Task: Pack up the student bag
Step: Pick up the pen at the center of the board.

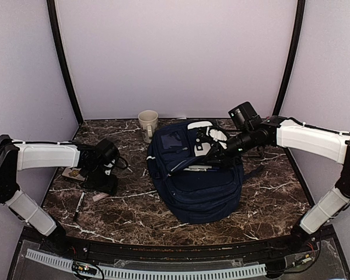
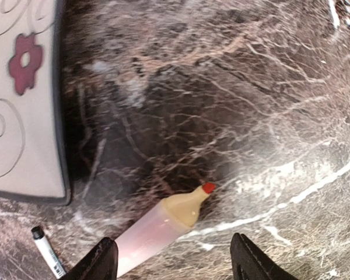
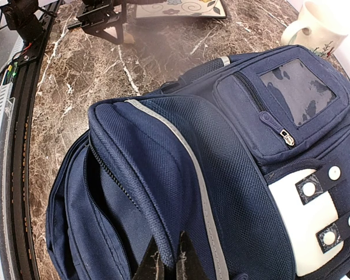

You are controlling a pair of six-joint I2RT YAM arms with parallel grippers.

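Observation:
My left gripper should lay the highlighter lengthwise inside the bag, so it should grab the highlighter across its pink body and leave the beige collar and red tip free.
The student bag, navy with a white front patch, lies in the middle of the table, and its main compartment gapes open along the zipper. My right gripper is shut on the zipper edge of the bag's upper flap and holds it up; from above, this right gripper sits over the bag's far side. My left gripper hangs open low over the table, left of the bag. A pink highlighter with a beige collar and red tip lies between the fingers, close to the left one.
A plate with a flower pattern lies left of the highlighter, and a thin white pen lies just below it. A cream mug stands at the back, left of the bag. The table's front edge rail runs beside the bag.

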